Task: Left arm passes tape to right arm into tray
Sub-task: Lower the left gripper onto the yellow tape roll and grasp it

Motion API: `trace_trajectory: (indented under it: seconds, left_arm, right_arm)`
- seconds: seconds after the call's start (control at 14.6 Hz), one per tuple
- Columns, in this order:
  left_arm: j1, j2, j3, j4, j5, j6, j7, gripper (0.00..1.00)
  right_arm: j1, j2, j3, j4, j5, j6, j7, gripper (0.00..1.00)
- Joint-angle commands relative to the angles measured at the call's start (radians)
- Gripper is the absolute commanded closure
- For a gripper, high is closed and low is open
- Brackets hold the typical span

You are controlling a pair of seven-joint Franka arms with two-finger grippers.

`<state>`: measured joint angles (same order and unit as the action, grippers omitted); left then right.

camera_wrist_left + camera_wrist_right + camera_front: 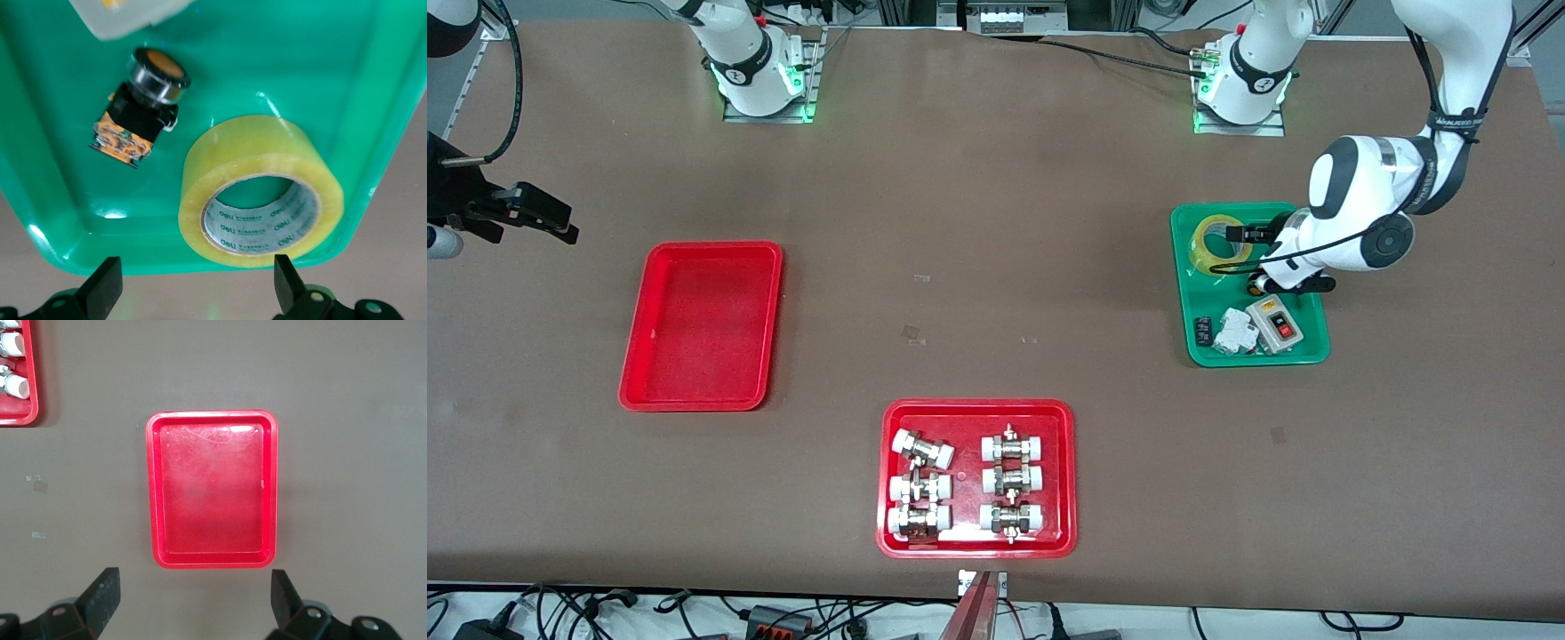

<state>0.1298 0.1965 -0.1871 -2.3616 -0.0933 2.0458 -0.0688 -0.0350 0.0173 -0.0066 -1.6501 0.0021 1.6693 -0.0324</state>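
Note:
I should grab the yellow tape by its ring side [1208, 260] with my left gripper next. Then I can pass it over for the tray [700, 325].
The tape [1217, 241], a yellow translucent roll with a white core, lies flat in the green tray [1307, 357] at the left arm's end of the table. In the left wrist view the tape [260, 190] sits in a corner of the green tray [280, 60]. My left gripper [1254, 260] hovers over that tray beside the roll, open and holding nothing [197, 270]. The plain red tray [703, 324] lies empty toward the right arm's end. My right gripper [560, 222] hangs open above the table near it, looking down on the tray [212, 490], with nothing between its fingers [193, 580].
The green tray also holds an orange push button [143, 100], a grey switch box [1276, 324] and small white and black parts [1232, 333]. A second red tray [978, 544] with several metal fittings [1009, 480] lies nearer the front camera, at the table's middle.

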Motion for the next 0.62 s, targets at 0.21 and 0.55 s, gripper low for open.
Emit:
trace_trajectory:
  seconds: [0.21, 0.55]
  left_arm:
    - [0.016, 0.057, -0.006, -0.010, -0.022, 0.062, 0.024, 0.09]
    - [0.033, 0.084, -0.008, -0.010, -0.023, 0.065, 0.023, 0.43]
  right_arm:
    - [-0.016, 0.007, 0.008, 0.006, -0.007, 0.040, -0.003, 0.00]
    - [-0.014, 0.010, 0.007, 0.006, -0.007, 0.046, -0.003, 0.00]
